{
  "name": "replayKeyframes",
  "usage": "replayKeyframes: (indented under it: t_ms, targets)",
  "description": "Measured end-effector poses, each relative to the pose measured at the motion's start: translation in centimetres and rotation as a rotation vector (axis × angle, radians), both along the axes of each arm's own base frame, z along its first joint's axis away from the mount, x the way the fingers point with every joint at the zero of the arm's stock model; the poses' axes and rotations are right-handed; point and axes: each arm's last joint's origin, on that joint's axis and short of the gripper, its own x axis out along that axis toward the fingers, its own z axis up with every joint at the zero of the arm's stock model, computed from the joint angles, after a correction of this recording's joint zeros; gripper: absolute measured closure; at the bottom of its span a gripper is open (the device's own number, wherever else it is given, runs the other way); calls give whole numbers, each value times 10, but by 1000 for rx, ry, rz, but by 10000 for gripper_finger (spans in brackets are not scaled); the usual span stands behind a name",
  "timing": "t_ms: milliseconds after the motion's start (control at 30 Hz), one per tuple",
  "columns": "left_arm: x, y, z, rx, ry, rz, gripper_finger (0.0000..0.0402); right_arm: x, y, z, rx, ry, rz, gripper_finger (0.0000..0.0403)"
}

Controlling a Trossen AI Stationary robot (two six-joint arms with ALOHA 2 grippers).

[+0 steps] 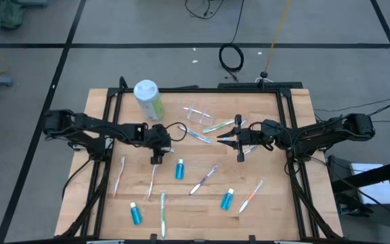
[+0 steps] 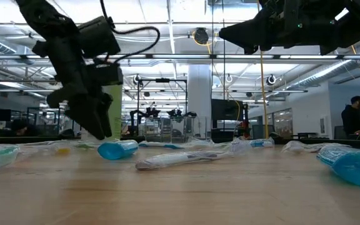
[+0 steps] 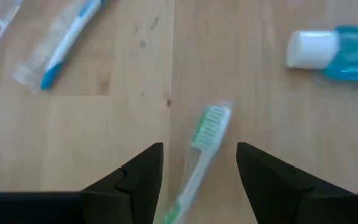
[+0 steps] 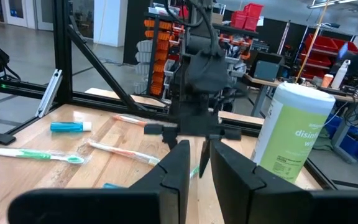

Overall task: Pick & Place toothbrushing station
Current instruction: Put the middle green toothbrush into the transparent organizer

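The toothbrush needs to stand in the clear cup (image 1: 198, 114), so the robot's left gripper needs to grab it next by the neck behind its bristles.
My left gripper (image 1: 156, 160) (image 3: 199, 149) is open, pointing down, low over the wooden table. Its fingers stand on either side of the bristle head of a green-and-white toothbrush (image 3: 209, 127) that lies flat on the table, without touching it. My right gripper (image 1: 219, 139) (image 4: 197, 149) hangs well above the table with only a narrow slit between its fingers and nothing held. The clear toothbrush organizer (image 1: 198, 114) lies at the far middle. Three blue white-capped tubes (image 1: 179, 169) (image 1: 227, 198) (image 1: 135, 214) and several toothbrushes lie scattered on the table.
A green-and-white wipes canister (image 1: 147, 98) stands at the far left of the table. A blue-and-white toothbrush (image 3: 67, 43) and a blue tube (image 3: 337, 50) lie close to my left gripper. Black frame rails run along the table's edges (image 1: 107, 135).
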Motion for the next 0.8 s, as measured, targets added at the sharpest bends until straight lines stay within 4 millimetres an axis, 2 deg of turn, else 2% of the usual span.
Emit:
replayKeyframes:
  t_ms: [267,633,800]
  targets:
    - [4,0,-14,18,48,-44,200,0,0,0,-11,-1,0,348]
    - [6,0,-14,-22,29,23,343,0,0,0,-11,-1,0,348]
    - [26,-2,9,-6,-95,33,392,0,0,0,-12,-1,0,348]
